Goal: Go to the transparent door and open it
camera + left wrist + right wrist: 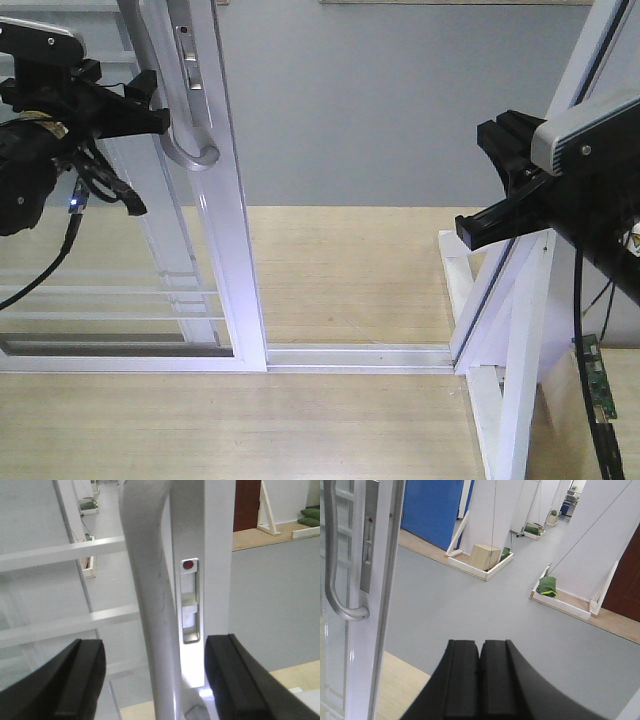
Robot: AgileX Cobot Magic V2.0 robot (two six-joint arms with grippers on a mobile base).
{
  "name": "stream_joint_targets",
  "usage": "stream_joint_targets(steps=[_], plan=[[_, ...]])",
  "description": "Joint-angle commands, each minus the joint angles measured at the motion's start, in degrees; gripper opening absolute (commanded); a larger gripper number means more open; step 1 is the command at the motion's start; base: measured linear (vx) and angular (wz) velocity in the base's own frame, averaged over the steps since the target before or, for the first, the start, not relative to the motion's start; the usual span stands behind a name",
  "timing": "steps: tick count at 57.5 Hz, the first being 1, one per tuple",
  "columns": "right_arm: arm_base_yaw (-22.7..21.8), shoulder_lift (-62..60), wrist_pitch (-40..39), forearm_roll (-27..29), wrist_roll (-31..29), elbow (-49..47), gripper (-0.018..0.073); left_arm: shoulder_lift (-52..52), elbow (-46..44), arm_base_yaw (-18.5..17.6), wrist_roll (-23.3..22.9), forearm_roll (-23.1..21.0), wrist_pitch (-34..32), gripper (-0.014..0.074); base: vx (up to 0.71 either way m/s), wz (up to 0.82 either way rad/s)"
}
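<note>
My left gripper needs to push the door's curved grey handle point(186, 148) farther to the left next, because the transparent door point(228, 215) is only partly open.
The transparent door point(228, 215) is a white-framed glass panel with thin horizontal bars, standing at the left. A gap lies between its stile and the white frame on the right. Its curved grey handle point(186, 148) is on that stile. My left gripper point(152, 100) is open, with one finger on each side of the handle point(147, 605), touching neither side. The wrist view shows the fingers point(75, 680) wide apart and the lock slot point(189, 600) beside the handle. My right gripper point(475, 228) is shut and empty point(480, 650), off to the right of the door point(380, 580).
A white floor track point(355, 355) runs across the wooden platform to a slanted white frame point(510, 330) at the right. Beyond lies grey floor. Farther off are a cardboard box point(485, 556), a blue panel point(432, 510) and white partitions.
</note>
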Motion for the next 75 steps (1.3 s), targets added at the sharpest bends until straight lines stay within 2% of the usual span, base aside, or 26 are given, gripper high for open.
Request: stream_joint_targets(steps=[1,15,28,35,48,53,64,75], plan=[[-0.07,-1.07,-4.55,-0.52,-0.50,-1.60,-0.0008,-0.06,-4.86,0.24,0.03,-0.54,-4.25,0.0545,0.00,0.00],[-0.07,-1.07,-4.01,-0.52,-0.48,-1.60,-0.0008,4.31,-12.27,3.89,-0.36,-3.47,-2.33,0.0545,0.00,0.00],[-0.07,-1.07,-3.83,-0.52,-0.48,-1.60,-0.0008,6.53,-14.85,4.27,-0.36,-3.38,0.95,0.0496,0.00,0.00],[-0.07,-1.07,-3.74,-0.52,-0.48,-1.60,-0.0008,6.99,-14.78,4.31,-0.38,-3.51,1.40,0.0398,0.00,0.00],[-0.07,-1.07,-3.42,-0.52,-0.48,-1.60,-0.0008,6.93,-14.78,5.40,-0.52,-3.72,1.54,0.0072,0.00,0.00],[-0.07,-1.07,-2.70,-0.52,-0.48,-1.60,-0.0008,6.93,-14.78,5.66,-0.51,-5.20,1.54,-0.0009,0.00,0.00],[-0.07,-1.07,-1.98,-0.52,-0.48,-1.60,-0.0008,6.93,-14.78,6.01,-0.38,-9.27,1.65,-0.0007,0.00,0.00],[-0.07,-1.07,-1.98,-0.52,-0.48,-1.60,-0.0008,6.93,-14.78,6.25,0.85,-9.51,1.58,-0.0007,0.00,0.00]])
